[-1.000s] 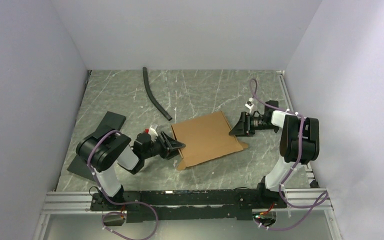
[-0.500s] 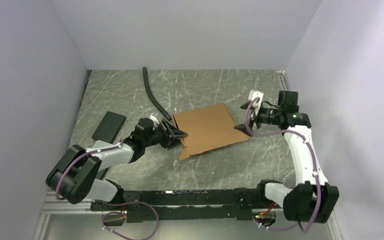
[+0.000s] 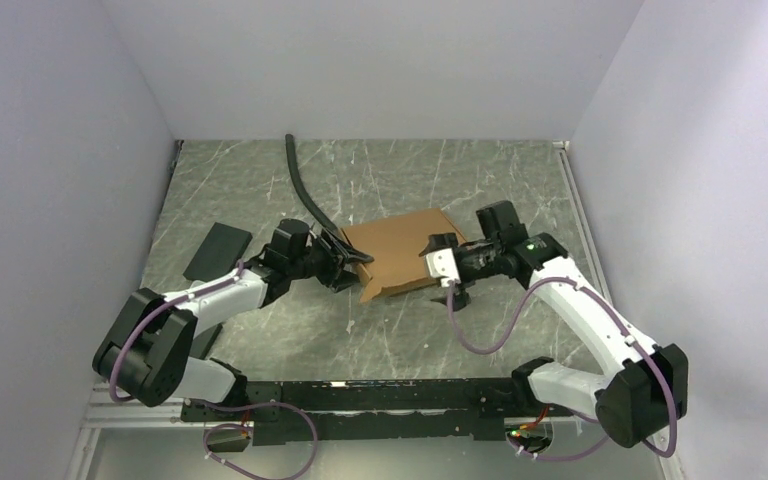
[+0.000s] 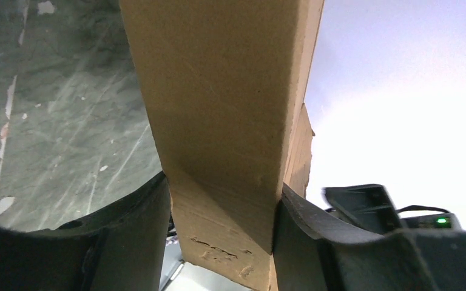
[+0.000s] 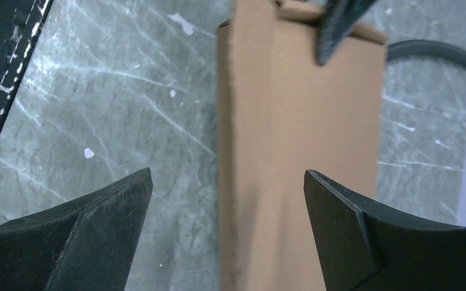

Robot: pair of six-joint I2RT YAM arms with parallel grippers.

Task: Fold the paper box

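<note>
I need to turn the paper box for folding. My right gripper will next grab the paper box's near long edge, close to my left gripper.
The paper box is a flat brown cardboard piece lying mid-table, its left edge lifted a little. My left gripper is shut on that left edge; in the left wrist view the cardboard is pinched between both black fingers. My right gripper hovers over the box's right part with its jaws wide open and empty. In the right wrist view the box lies below the open fingers, with its long edge running down the middle.
A black hose lies behind the box, curving toward the back wall. A flat black plate lies at the left. Grey walls close in the table on three sides. The arm rail runs along the near edge.
My right arm swung from the box's right side to above it, with its jaws open. My left arm reached further forward, and the box shifted back and left and looks narrower.
</note>
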